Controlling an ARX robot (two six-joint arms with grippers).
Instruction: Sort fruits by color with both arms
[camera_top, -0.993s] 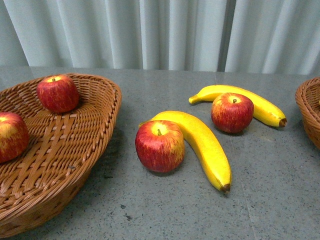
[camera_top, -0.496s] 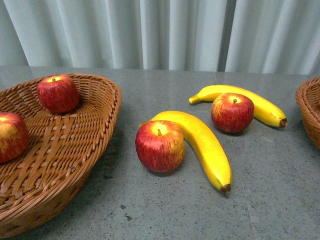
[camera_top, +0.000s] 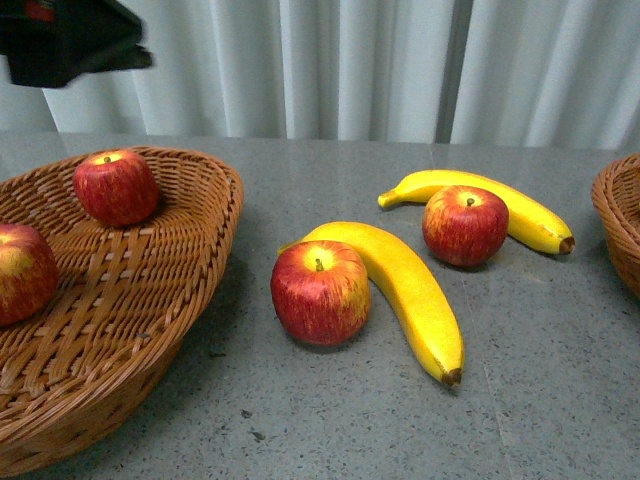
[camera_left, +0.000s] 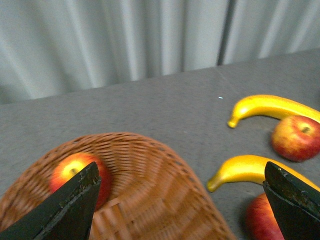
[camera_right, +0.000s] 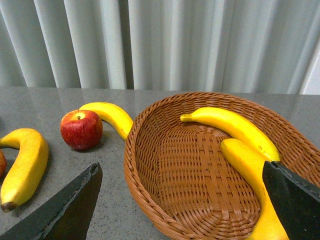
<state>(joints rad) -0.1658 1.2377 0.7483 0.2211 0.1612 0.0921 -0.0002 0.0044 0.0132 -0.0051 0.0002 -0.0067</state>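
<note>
The robot's left hand should next take the red and yellow apple by its round body (camera_top: 320, 295), to sort that red fruit into the basket (camera_top: 120, 310).
Two red apples (camera_top: 115, 187) (camera_top: 22, 272) lie in the left wicker basket (camera_top: 190, 290). On the table, an apple (camera_top: 320, 292) rests against a yellow banana (camera_top: 410, 290). Behind them a second apple (camera_top: 465, 225) touches another banana (camera_top: 520, 212). In the right wrist view, two bananas (camera_right: 235, 127) (camera_right: 255, 175) lie in the right basket (camera_right: 140, 165). My left gripper (camera_left: 182, 200) hangs open over the left basket's rim (camera_left: 165, 165), holding nothing. My right gripper (camera_right: 182, 200) is open above the right basket, also holding nothing. A black part of the left arm (camera_top: 70, 40) shows at the front view's top left.
Pale curtains hang behind the grey speckled table (camera_top: 330, 430). Only the rim of the right basket (camera_top: 615, 225) shows at the front view's right edge. The table fruits lie between the two baskets.
A black part of the left arm has come into the front view at the top left. No fruit has moved.
</note>
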